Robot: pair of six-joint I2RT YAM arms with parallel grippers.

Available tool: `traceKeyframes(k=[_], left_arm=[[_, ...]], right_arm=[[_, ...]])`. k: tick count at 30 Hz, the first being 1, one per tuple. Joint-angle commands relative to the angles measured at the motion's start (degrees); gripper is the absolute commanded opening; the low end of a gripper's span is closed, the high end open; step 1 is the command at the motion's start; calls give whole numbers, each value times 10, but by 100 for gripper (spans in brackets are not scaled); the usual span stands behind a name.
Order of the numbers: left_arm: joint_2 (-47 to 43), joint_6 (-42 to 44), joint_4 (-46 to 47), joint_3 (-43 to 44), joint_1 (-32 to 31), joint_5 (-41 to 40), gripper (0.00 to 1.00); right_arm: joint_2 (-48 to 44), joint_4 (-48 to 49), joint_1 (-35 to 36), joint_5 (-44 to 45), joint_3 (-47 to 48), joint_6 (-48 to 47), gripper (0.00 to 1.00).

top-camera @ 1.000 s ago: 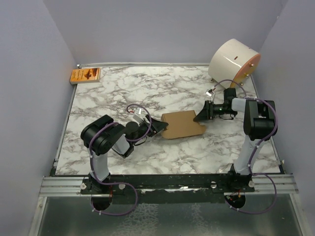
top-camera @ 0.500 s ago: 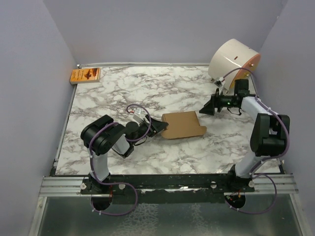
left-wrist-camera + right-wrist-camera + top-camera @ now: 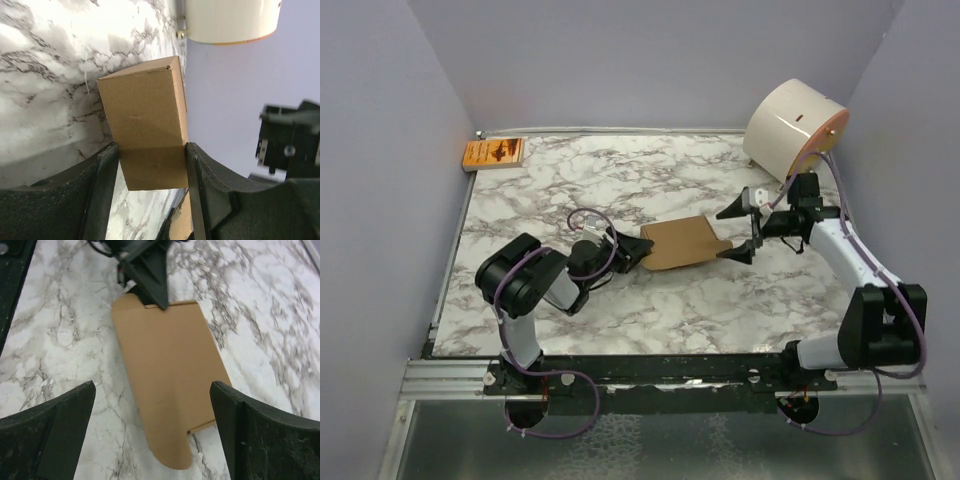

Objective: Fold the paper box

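Note:
The paper box needs to be turned for folding. Its rounded tab should stay free, so my right gripper will grab the box across its near edge [image 3: 717, 240] [image 3: 199, 423] next.
The paper box [image 3: 682, 243] is a flat brown cardboard piece in the middle of the marble table, its left end slightly raised. My left gripper [image 3: 638, 250] is shut on its left end; in the left wrist view the box [image 3: 145, 115] sits clamped between both fingers, and the gripper [image 3: 150, 165] grips its near edge. My right gripper [image 3: 744, 226] is open wide just right of the box's rounded tab end, not touching it. In the right wrist view the box [image 3: 167, 365] lies between and beyond the spread fingers of the gripper [image 3: 152, 430].
A big white cylinder [image 3: 796, 125] stands at the back right corner, close behind my right arm. A small orange printed packet [image 3: 493, 153] lies at the back left corner. Grey walls enclose the table on three sides.
My right gripper let go of the box's right end, then rose and ended open above and beside the tab. The left gripper tilted the box and shifted slightly left.

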Motion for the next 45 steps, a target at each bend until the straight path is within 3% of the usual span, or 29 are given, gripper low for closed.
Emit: traceKeyframes(k=[1, 9, 15, 28, 36, 45], left_arm=[[-12, -51, -23, 18, 21, 2, 41], [3, -134, -33, 30, 42, 25, 41], [-4, -142, -40, 32, 47, 29, 41], [11, -161, -4, 23, 48, 46, 41], [13, -167, 12, 14, 49, 49, 41], [10, -169, 14, 14, 50, 50, 41]], right_arm=[[-88, 85, 74, 64, -62, -73, 99], [-115, 289, 227, 288, -149, -25, 99], [-82, 441, 285, 435, -208, -26, 99], [28, 718, 347, 588, -282, -107, 100], [70, 791, 355, 618, -290, -128, 84], [80, 814, 355, 619, -294, -134, 59]])
